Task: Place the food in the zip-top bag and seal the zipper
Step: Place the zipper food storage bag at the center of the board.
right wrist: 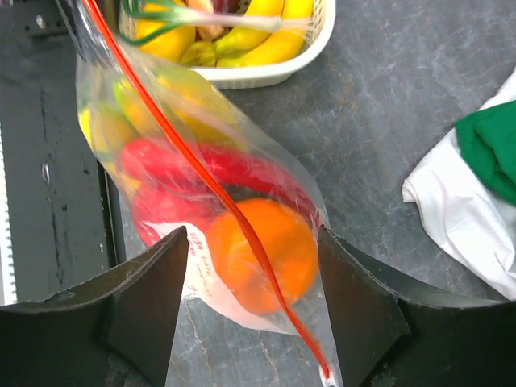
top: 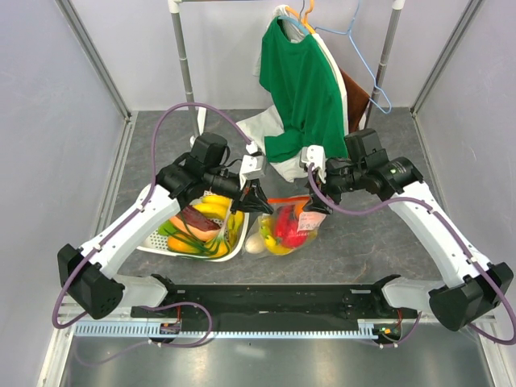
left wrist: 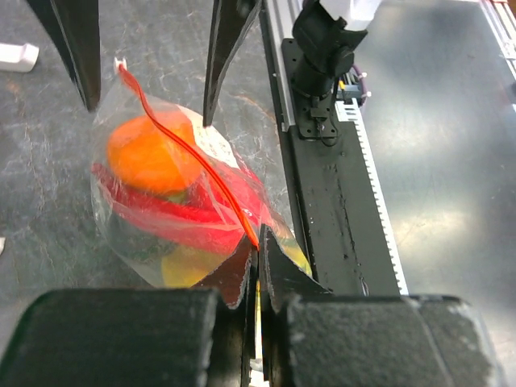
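My right gripper grabs the bag's zipper near its loose end (top: 305, 198) (right wrist: 297, 319) next, across from my left gripper, to lay the bag aside sealed.
The clear zip-top bag (top: 282, 227) lies on the table between both arms, holding an orange (right wrist: 262, 254), a red piece (right wrist: 161, 173) and yellow pieces (left wrist: 189, 266). Its orange-red zipper (right wrist: 218, 193) runs across the mouth as a single strip. My left gripper (left wrist: 258, 243) is shut on one end of the zipper (left wrist: 197, 149). At the bag's other end my right gripper (right wrist: 251, 235) is open, one finger on each side of the bag around the orange. More food, bananas (top: 214, 210) and a dark red-brown piece (top: 197, 219), lies in the white basket (top: 153, 242).
The white lattice basket (right wrist: 266, 74) stands just left of the bag. A green shirt (top: 302, 89) hangs on a rack at the back, with white cloth (right wrist: 463, 218) spread on the table below it. The black arm rail (left wrist: 339, 201) runs along the near edge.
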Available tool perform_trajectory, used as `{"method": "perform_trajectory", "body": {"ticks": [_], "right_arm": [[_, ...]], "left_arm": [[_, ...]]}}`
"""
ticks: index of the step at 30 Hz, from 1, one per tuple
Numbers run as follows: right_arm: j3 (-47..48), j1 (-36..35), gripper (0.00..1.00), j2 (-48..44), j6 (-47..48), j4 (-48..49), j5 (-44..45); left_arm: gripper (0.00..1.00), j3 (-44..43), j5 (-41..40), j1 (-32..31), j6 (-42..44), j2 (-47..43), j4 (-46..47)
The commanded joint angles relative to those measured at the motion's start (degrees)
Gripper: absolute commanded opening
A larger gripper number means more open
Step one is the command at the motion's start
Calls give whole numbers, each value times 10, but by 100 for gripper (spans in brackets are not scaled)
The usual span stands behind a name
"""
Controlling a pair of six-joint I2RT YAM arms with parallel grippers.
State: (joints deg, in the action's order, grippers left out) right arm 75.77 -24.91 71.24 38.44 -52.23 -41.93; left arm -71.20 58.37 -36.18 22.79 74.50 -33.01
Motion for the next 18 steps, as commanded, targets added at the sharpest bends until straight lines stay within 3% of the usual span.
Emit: {"method": "perform_trajectory", "body": {"ticks": [1,6,10,15,18], "right_arm": [[-34,-3,73,-8,61,6,-7],[-40,-4,73,-1,61,14,-19],[-22,-5,51,-2,46,12,-43],[-11,-19,39,-13,10,14,-60],[-26,-28,16,-22,1,11,-48]], "left_arm": [[2,-29,55,-6,53,-2,-6],[2,-34,54,-14,71,-1,-24],[2,-33,42,-17,68,4,-25],[2,-43,32,-16,35,18,-14],[2,-47,36,-14,10,21,2]]}}
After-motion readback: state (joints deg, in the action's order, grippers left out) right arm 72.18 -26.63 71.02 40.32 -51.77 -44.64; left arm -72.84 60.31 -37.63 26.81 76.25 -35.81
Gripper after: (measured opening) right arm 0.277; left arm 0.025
